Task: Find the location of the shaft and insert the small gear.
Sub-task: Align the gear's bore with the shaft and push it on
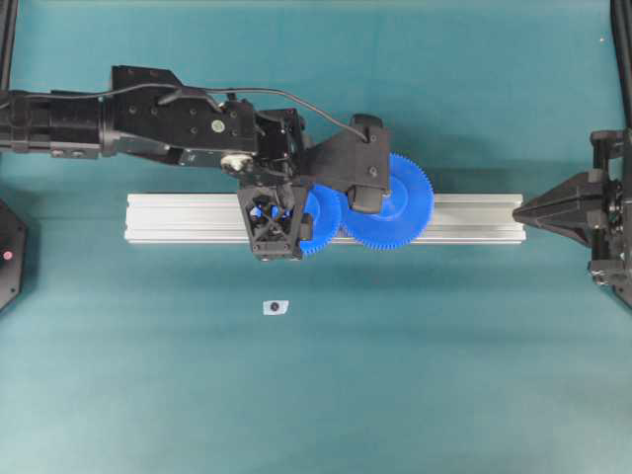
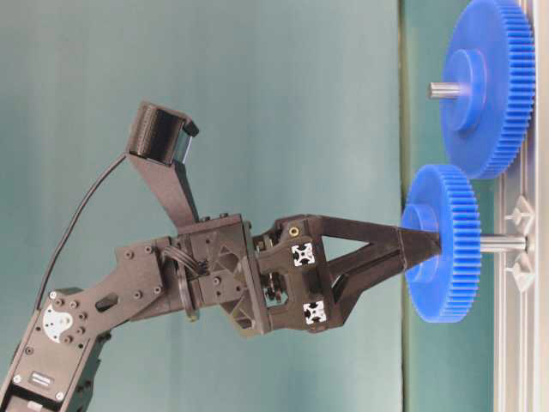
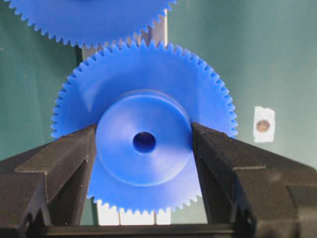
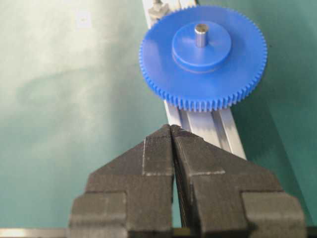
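Observation:
In the left wrist view the small gear's hub [image 3: 143, 116] sits over the shaft [image 3: 144, 142] on the rail, so it is now time for my left gripper to open.
My left gripper [image 3: 143, 138] is shut on the raised hub of the small gear [image 3: 148, 79], a blue toothed wheel with a dark centre hole. From table level the small gear [image 2: 446, 245] sits on the outer end of the shaft [image 2: 504, 244]. This thin grey pin stands out of the rail between two clear pieces. A gap remains between gear and rail. From overhead the left gripper [image 1: 275, 222] hangs over the rail with the small gear [image 1: 321, 219] partly hidden under it. My right gripper [image 4: 172, 130] is shut and holds nothing, its tip at the rail's right end.
The larger blue gear [image 1: 395, 202] with a grey centre pin [image 4: 200, 34] sits on the aluminium rail [image 1: 188, 217], its teeth next to the small gear's. A small white tag [image 1: 276, 307] lies on the teal mat in front of the rail.

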### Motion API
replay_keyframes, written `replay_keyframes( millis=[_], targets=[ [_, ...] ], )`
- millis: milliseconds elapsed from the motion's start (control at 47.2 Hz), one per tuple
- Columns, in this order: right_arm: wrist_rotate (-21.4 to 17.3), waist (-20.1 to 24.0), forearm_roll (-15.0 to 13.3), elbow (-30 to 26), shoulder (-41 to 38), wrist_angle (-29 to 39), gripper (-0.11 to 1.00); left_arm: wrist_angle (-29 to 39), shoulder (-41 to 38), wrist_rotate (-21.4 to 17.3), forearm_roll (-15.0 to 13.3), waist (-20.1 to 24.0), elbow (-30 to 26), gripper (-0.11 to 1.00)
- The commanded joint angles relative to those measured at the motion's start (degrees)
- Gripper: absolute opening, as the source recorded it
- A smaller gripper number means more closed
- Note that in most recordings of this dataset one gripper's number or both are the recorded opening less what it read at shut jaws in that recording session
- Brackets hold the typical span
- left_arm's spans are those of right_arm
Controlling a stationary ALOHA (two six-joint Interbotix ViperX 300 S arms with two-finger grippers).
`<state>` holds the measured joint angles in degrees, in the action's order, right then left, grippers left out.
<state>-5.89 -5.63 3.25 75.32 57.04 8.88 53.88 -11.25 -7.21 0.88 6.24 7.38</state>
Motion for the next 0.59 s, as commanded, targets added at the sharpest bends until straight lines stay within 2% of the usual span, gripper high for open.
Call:
replay_keyframes(
  millis=[0,191,233,297,339,572],
  targets=[
    [-0.5,-0.2,0.2,-0.5,-0.4,-0.2,0.03,0.2,0.4,0.2,0.4,0.4,-0.9,0.63],
    [-0.5,-0.2,0.2,-0.4,-0.4,-0.3,0.03,1.7,0.4,1.7,0.4,0.4,-1.4,0.65],
    [-0.5,-0.2,0.2,-0.4,-0.4,-0.3,0.03,1.7,0.5,1.8,0.4,0.3,-1.6,0.7],
    [-0.5,-0.2,0.2,-0.4,-0.4,-0.2,0.03,1.4,0.7,2.0,0.4,0.1,-1.9,0.85],
    [-0.5,-0.2,0.2,-0.4,-0.4,-0.3,0.03,1.3,0.7,2.0,0.4,0.1,-2.3,0.89],
    [-0.4,-0.2,0.1,-0.4,-0.4,-0.2,0.03,1.7,1.0,1.9,0.4,0.0,-3.5,0.86]
  ],
)
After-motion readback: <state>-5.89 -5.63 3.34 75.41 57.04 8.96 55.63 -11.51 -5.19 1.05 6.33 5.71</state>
